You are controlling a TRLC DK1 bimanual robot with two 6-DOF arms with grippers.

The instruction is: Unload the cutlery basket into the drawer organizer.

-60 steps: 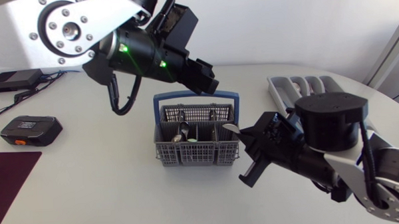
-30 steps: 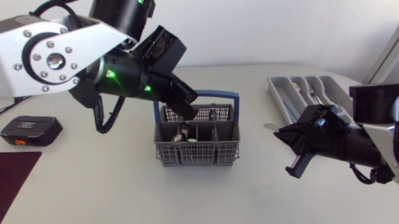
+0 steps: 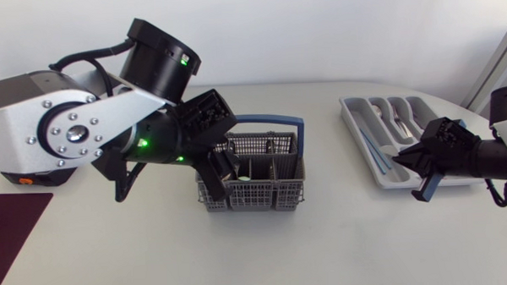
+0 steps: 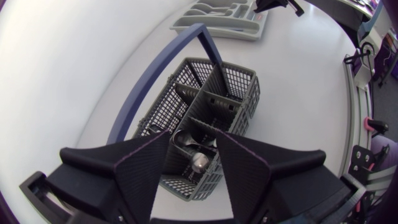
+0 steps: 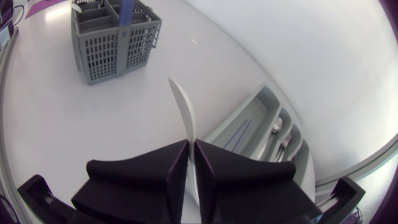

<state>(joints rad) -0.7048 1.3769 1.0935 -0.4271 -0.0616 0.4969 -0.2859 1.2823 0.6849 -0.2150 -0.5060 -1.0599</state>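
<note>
The basket's dividers stand close around the thin silvery piece. To unload it, the left gripper will next grab the piece by its exposed top end (image 4: 199,162).
The grey cutlery basket (image 3: 254,193) with a blue handle (image 3: 274,121) stands mid-table. My left gripper (image 3: 221,167) hangs open over its left compartments. In the left wrist view the fingers (image 4: 144,171) stand apart above the basket (image 4: 217,106), and a spoon (image 4: 199,163) lies in the compartment below the gap. My right gripper (image 3: 413,160) is shut on a knife (image 5: 184,118) whose blade sticks out ahead of it. It hovers at the near edge of the grey drawer organizer (image 3: 354,120), which also shows beside the blade in the right wrist view (image 5: 252,112).
Spoons and forks (image 3: 394,112) lie in the organizer's far slots, and a blue piece (image 3: 373,149) in a near one. A dark red mat (image 3: 11,227) lies at the front left. A black and orange device (image 3: 18,178) peeks out behind my left arm.
My left gripper has come down from above the basket's handle to its left compartments. My right arm has carried the knife from beside the basket rightward to the organizer.
</note>
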